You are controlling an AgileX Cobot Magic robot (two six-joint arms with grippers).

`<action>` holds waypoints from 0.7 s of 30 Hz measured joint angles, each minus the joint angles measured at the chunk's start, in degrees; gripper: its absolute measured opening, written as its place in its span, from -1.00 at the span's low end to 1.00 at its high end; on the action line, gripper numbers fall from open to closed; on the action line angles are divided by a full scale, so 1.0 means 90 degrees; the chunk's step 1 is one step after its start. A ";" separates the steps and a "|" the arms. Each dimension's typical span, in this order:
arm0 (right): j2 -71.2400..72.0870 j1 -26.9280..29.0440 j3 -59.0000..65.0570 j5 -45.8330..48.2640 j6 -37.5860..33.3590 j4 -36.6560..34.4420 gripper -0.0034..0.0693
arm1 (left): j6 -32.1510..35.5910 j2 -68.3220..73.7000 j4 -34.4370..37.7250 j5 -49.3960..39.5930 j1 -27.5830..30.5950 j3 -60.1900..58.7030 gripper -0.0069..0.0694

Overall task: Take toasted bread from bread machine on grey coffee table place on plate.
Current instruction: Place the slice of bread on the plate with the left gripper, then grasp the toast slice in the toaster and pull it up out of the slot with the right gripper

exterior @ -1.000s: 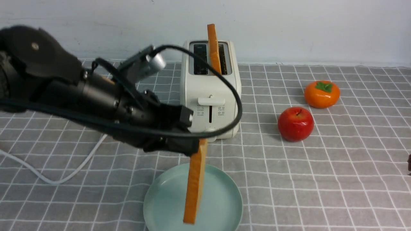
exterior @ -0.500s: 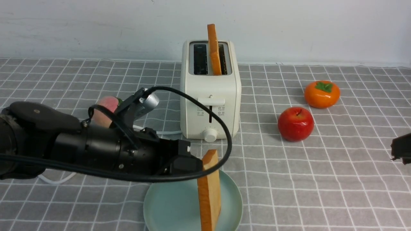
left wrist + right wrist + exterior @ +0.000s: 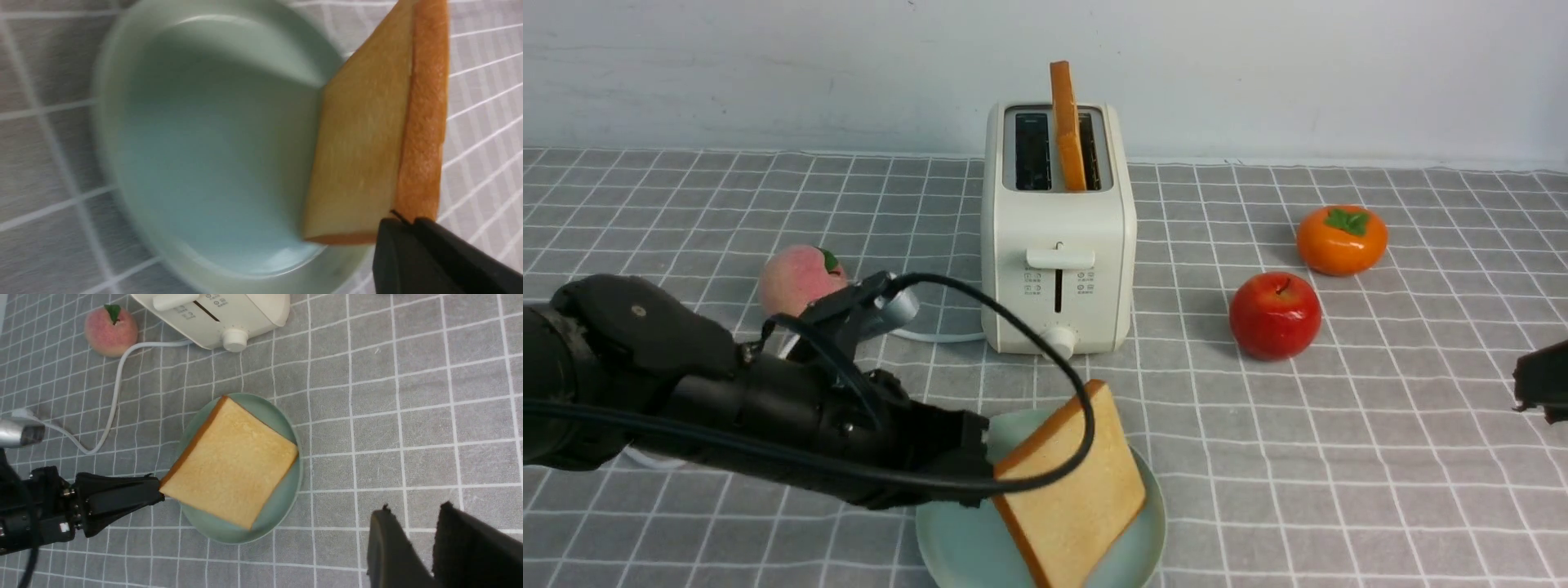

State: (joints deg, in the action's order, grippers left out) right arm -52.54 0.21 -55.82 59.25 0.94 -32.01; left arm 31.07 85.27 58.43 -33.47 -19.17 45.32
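Observation:
The standing slice of toast needs to be picked up next by its top edge with my right gripper, so it gets out of the bread machine and onto the plate.
My left gripper is shut on one corner of a slice of toasted bread. The slice is tilted, face up, over the mint-green plate; I cannot tell if its low edge touches the plate. The left wrist view shows the fingertips pinching the crust edge of the toast above the plate. A second slice stands in the right slot of the cream bread machine. My right gripper is open and empty over the grey table, right of the plate.
A peach lies left of the toaster by the white power cord. A red apple and an orange persimmon lie to the right. A white wall stands behind the toaster.
My left arm has dropped lower and turned the toast from upright and edge-on to tilted with its face up over the plate. The right gripper came in at the right edge.

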 joint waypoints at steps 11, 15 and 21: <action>0.0000 0.0000 0.0000 -0.0188 0.0000 -0.0098 -0.38 | -0.0289 -0.0087 -0.0630 0.0335 0.0000 -0.0020 0.14; -0.0057 0.0000 -0.0085 -0.0597 -0.0149 -0.0332 -0.38 | -0.1028 -0.0632 -0.1114 0.0425 0.0000 -0.0020 -0.10; -0.0965 -0.0484 -0.1045 -0.0576 -0.0543 -0.0311 -0.50 | -0.2952 -0.2289 -0.3336 0.0174 0.0000 -0.0020 -0.86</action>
State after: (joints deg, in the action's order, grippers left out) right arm -61.23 -4.15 -65.22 54.06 -3.95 -34.81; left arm 4.50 64.67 28.40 -31.91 -19.17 45.14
